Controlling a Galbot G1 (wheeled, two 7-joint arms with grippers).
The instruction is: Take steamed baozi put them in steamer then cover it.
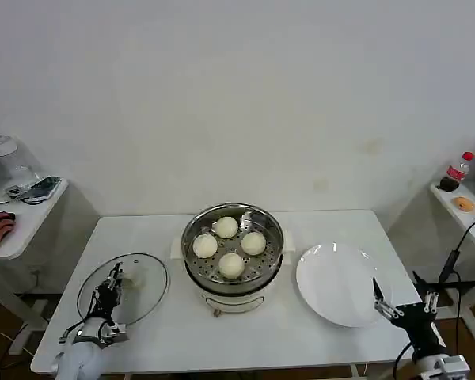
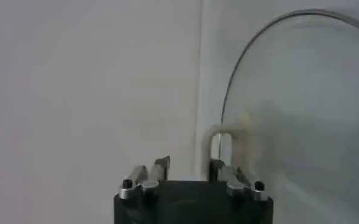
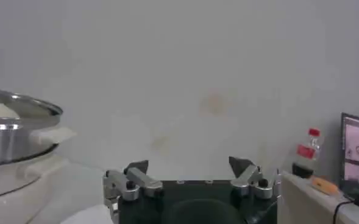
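Observation:
The glass lid (image 1: 145, 279) lies flat and wide, so my left gripper should next grab it by its thin loop handle (image 1: 117, 273) standing up, to cover the steamer.
The steamer (image 1: 275, 230), a shiny steel pot on a white base, stands at the table's middle with several baozi (image 1: 231, 264) on its perforated tray. It is uncovered. Its glass lid (image 1: 145, 279) lies flat on the table to its left. My left gripper (image 1: 111, 288) hovers over the lid's near side, its fingers around the lid's handle (image 2: 222, 141). My right gripper (image 1: 385, 304) is open and holds nothing, at the near right edge of the white plate (image 1: 336, 281). In the right wrist view the steamer (image 3: 8, 139) shows off to the side.
The white plate is bare. A side table (image 1: 28, 214) with clutter stands at the left, and another (image 1: 463, 207) with a red-capped bottle (image 1: 459, 169) stands at the right. Cables hang near the right arm. The table's front strip has free room.

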